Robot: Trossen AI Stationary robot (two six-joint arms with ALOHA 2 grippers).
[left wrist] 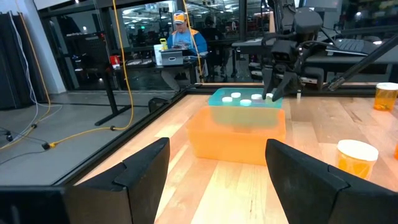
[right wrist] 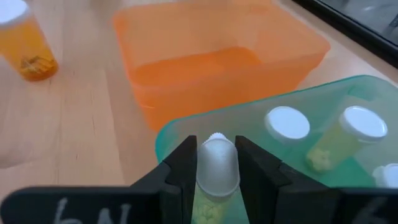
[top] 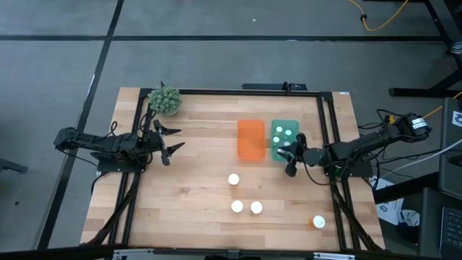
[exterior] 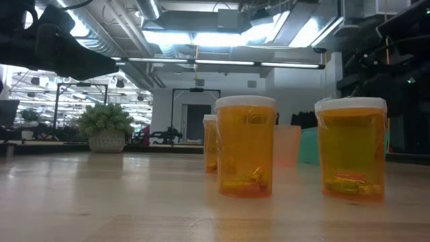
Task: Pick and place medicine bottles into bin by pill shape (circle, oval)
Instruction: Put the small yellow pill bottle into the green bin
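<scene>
I need to open my right gripper now, because the lower end of the held bottle hangs inside the green bin's rim. The bottle would stay in the bin.
My right gripper (top: 291, 154) is shut on a medicine bottle with a white cap (right wrist: 216, 163). It is inside the near edge of the green bin (top: 284, 139), which holds four other white-capped bottles (right wrist: 286, 123). The orange bin (top: 250, 139) stands beside it on its left and holds no bottles. Three bottles (top: 234, 179) (top: 237, 206) (top: 256, 207) stand upright on the table nearer the front. An orange-tinted bottle (top: 317, 222) is at the front right. My left gripper (top: 170, 141) is open and holds nothing, at the table's left, pointing toward the bins. My right gripper pinches the bottle between its two fingers (right wrist: 181, 168), on the bottle's two sides at and just under the white cap (right wrist: 216, 186). The cap end points up toward the wrist. The bottle is still down in the green bin.
A potted green plant (top: 164, 100) stands at the far left of the table. Bare wood lies between the left gripper and the bins. In the low view two orange bottles (exterior: 245, 144) (exterior: 351, 148) stand close to the camera. A person sits in the room beyond (left wrist: 183, 34).
</scene>
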